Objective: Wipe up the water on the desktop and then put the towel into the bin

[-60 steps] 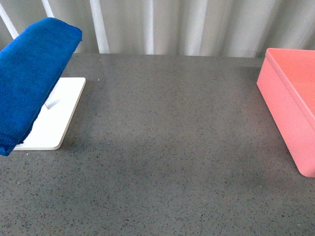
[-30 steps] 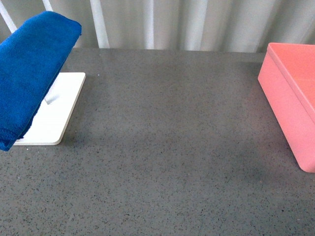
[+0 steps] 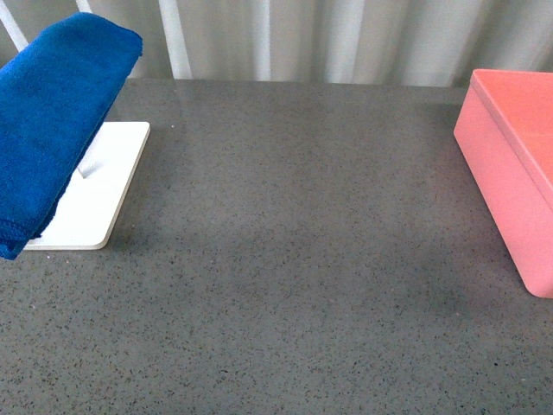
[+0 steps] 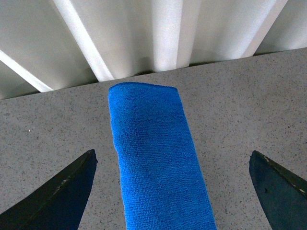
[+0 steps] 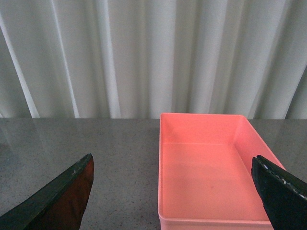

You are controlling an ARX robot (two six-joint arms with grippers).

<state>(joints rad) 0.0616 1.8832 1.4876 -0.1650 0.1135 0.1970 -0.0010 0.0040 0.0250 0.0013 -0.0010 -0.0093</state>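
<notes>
The towel's fold stands raised over the rack while its ends hang slack (image 3: 19, 235), so my left gripper grabs the towel by that raised fold (image 3: 67, 97) next.
The blue towel (image 3: 52, 121) hangs folded over a rack on the white tray (image 3: 95, 203) at the far left of the dark grey desktop (image 3: 294, 242). The pink bin (image 3: 518, 164) stands at the right edge and looks empty in the right wrist view (image 5: 206, 177). No arm shows in the front view. My left gripper (image 4: 177, 191) is open, above the towel (image 4: 153, 158), its jaws wide on either side of it. My right gripper (image 5: 177, 191) is open, short of the bin and facing it. I see no clear water patch on the desktop.
A white pleated curtain (image 3: 328, 39) closes off the far edge of the desktop. The tray's white rod (image 3: 91, 164) shows under the towel.
The front view has shifted slightly: towel, tray and bin sit a little higher in the picture than a second ago. Nothing on the desktop has moved.
</notes>
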